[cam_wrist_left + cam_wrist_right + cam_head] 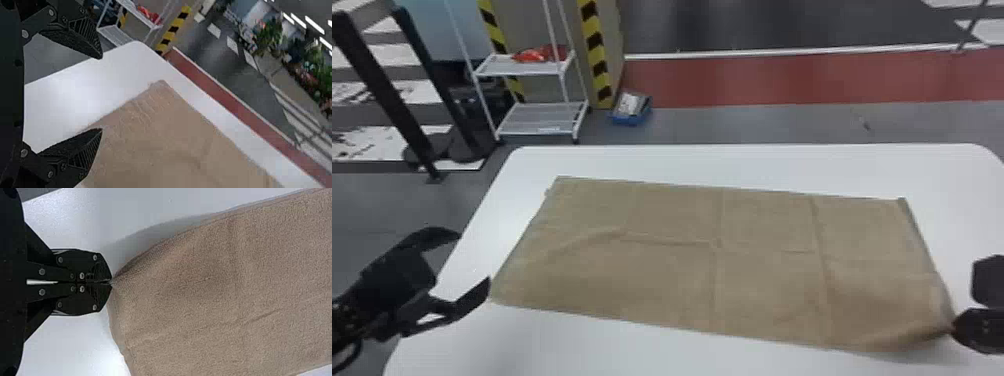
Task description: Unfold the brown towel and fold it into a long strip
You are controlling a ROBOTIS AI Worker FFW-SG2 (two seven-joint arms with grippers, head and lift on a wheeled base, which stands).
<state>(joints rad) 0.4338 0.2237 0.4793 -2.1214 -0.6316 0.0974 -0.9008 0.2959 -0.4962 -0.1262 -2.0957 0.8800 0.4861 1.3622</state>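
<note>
The left gripper needs to grab the towel by its flat corner [500,297], which shares a long edge of the towel with the raised corner [936,331], so that the towel can be folded into a strip.
The brown towel [682,260] lies spread as a wide rectangle on the white table, with creases across it and its near right corner slightly raised. My left gripper [474,260] stands open beside the towel's near left corner. In the left wrist view the left gripper [101,94] has its fingers wide apart, the towel [168,129] beyond them. At the near right corner is my right gripper [954,327]. The right wrist view has the right gripper [111,282] shut on that corner of the towel [219,293], which bunches at the fingertips.
The white table [757,165] reaches past the towel on its far side, with rounded far corners. On the floor beyond stand a white wire shelf [542,117] and a blue bin [631,109], away from the arms.
</note>
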